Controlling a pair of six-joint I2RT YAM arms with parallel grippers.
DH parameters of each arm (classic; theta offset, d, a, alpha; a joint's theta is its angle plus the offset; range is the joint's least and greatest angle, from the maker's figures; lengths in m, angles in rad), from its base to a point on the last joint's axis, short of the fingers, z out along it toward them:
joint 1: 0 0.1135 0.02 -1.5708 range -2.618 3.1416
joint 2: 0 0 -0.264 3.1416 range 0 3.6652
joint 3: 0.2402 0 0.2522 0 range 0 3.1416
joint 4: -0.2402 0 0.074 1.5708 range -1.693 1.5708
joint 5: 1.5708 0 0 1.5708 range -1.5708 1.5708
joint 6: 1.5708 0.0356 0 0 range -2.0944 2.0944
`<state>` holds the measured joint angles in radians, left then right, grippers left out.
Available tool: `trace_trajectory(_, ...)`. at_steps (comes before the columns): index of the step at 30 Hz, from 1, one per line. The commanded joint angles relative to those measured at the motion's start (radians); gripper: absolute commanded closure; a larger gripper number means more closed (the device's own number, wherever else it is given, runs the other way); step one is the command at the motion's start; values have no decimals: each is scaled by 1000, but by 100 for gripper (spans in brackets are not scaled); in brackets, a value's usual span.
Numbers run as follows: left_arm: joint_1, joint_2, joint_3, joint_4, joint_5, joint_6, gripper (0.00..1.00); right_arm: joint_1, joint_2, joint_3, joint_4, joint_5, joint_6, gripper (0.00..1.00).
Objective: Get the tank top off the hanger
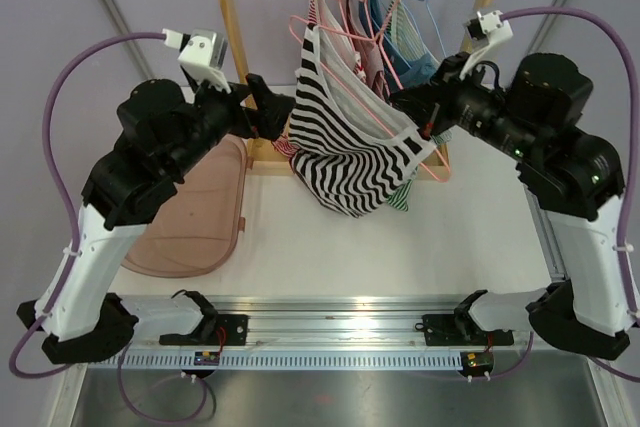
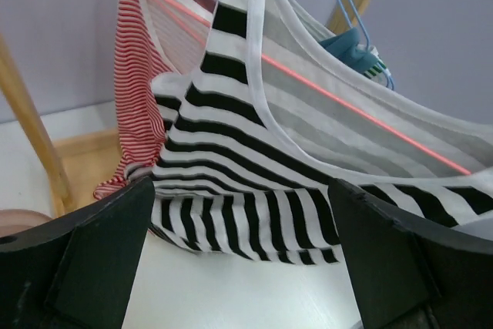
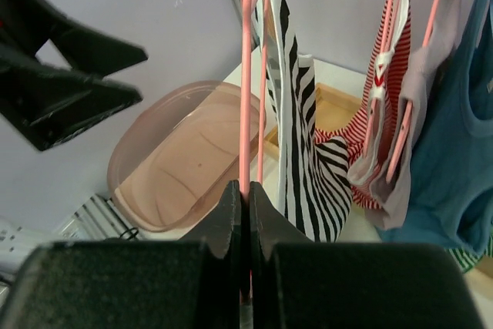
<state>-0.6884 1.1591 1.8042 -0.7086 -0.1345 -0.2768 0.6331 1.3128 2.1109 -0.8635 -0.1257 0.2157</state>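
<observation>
The striped tank top's strap can slip off the hanger if my left gripper grabs the tank top next by the shoulder strap near the hanger's loose end [image 1: 311, 47] [image 2: 234, 21].
A black-and-white striped tank top [image 1: 345, 142] hangs on a pink hanger [image 1: 432, 159] pulled down and tilted away from the wooden rack. My right gripper [image 1: 400, 99] is shut on the hanger's pink wire [image 3: 245, 113]; the striped top [image 3: 304, 152] hangs just right of it in the right wrist view. My left gripper [image 1: 272, 115] is open at the top's left edge, level with the upper part. In the left wrist view the striped fabric [image 2: 231, 167] hangs just beyond my open fingers [image 2: 100, 260], not between them. The hanger's pink wire [image 2: 362, 109] crosses the neckline.
A wooden rack [image 1: 228, 27] holds other tops on pink and blue hangers: red-striped [image 2: 135, 75], blue [image 3: 462, 136] and green-striped ones. A translucent pink bin [image 1: 195, 217] lies on the white table at the left. The rack's base board [image 2: 85, 163] is behind the fabric.
</observation>
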Motion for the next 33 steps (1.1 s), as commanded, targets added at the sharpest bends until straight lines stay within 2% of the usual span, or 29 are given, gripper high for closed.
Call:
trace_trajectory(1,-101,86,151,35,-111,126,1,10,-81,23,-78,-35,33,100)
trace_trajectory(4,-149,169,236,35,-175,200,1,10,-133,-6,-101,-43,37,100)
trace_trajectory(8,-166,229,256,60,-150,208,1,10,-193,-74,-89,-61,51,100)
trace_trajectory(15,-189,304,242,109,-149,217,12,10,-253,-141,-71,-110,65,100)
trace_trajectory(17,-189,323,241,115,-148,218,23,10,-257,-147,-72,-118,67,100)
trace_trajectory(19,-189,329,241,112,-166,215,40,10,-259,-158,-72,-100,60,100)
trace_trajectory(20,-188,329,238,112,-171,214,57,8,-262,-161,-72,-72,53,100)
trace_trajectory(22,-189,327,228,113,-189,212,72,10,-268,-183,-68,-52,48,100)
trace_trajectory(23,-189,324,221,112,-198,214,83,10,-273,-192,-68,-34,48,100)
trace_trajectory(24,-188,324,219,110,-218,212,88,8,-274,-215,-63,-28,44,100)
trace_trajectory(27,-188,317,201,97,-257,211,90,10,-291,-273,-45,3,39,100)
trace_trajectory(29,-188,303,178,98,-293,212,100,10,-311,-319,-28,3,28,100)
trace_trajectory(33,-143,289,135,72,-370,170,100,10,-362,-403,-6,-15,2,100)
